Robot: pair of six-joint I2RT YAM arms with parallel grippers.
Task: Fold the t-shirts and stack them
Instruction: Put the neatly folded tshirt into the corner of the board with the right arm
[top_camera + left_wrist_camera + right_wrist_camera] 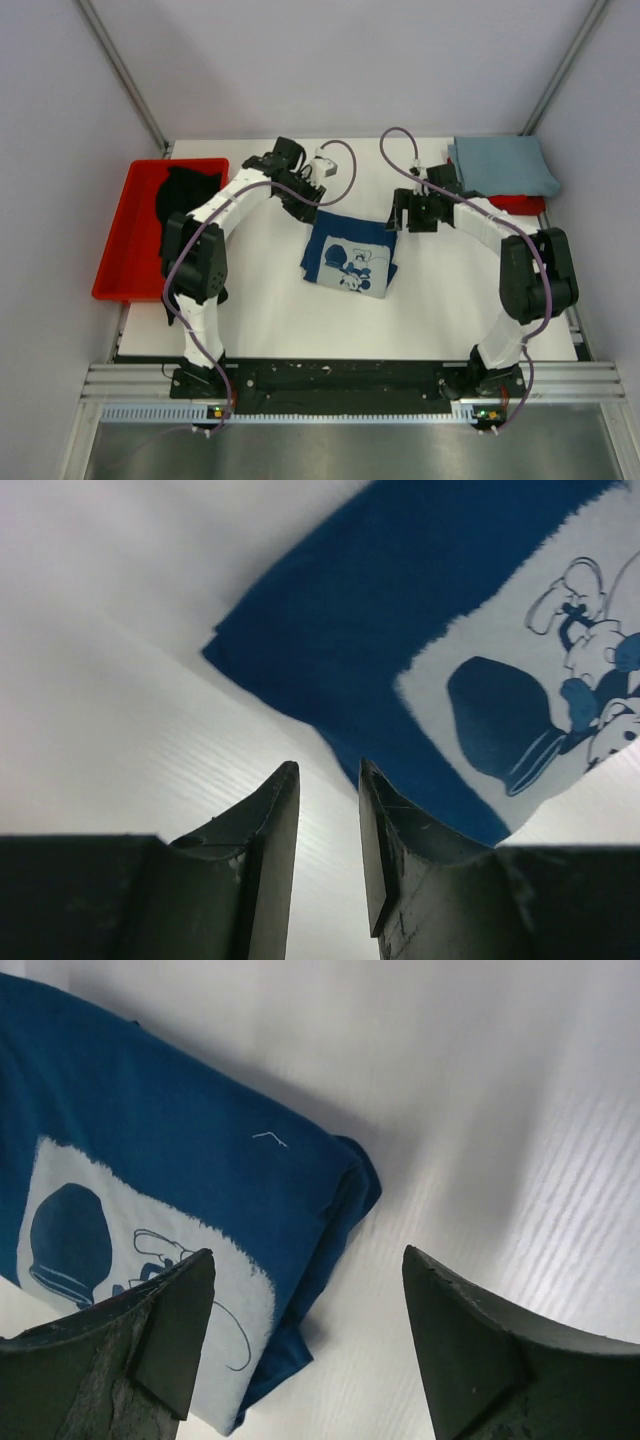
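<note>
My right gripper grabs the folded navy t-shirt's far corner (393,232) (350,1168) nearest the grey-blue t-shirt next, to stack the navy t-shirt there still folded.
The dark navy t-shirt (350,255) with a white print lies folded in the middle of the table. It also shows in the left wrist view (400,590) and in the right wrist view (180,1130). My left gripper (303,208) hovers over bare table just off its far left corner, jaws only a narrow gap apart and empty (328,770). My right gripper (405,218) hovers by its far right corner, wide open and empty (308,1255). The black t-shirt (185,195) lies crumpled in the red tray (125,255). The pale grey-blue t-shirt (505,165) lies folded at the back right.
The red tray stands along the table's left edge. A red object (520,205) pokes out from under the grey-blue shirt's near edge. Grey walls enclose the table on the back and sides. White tabletop (300,320) lies between the navy shirt and the arm bases.
</note>
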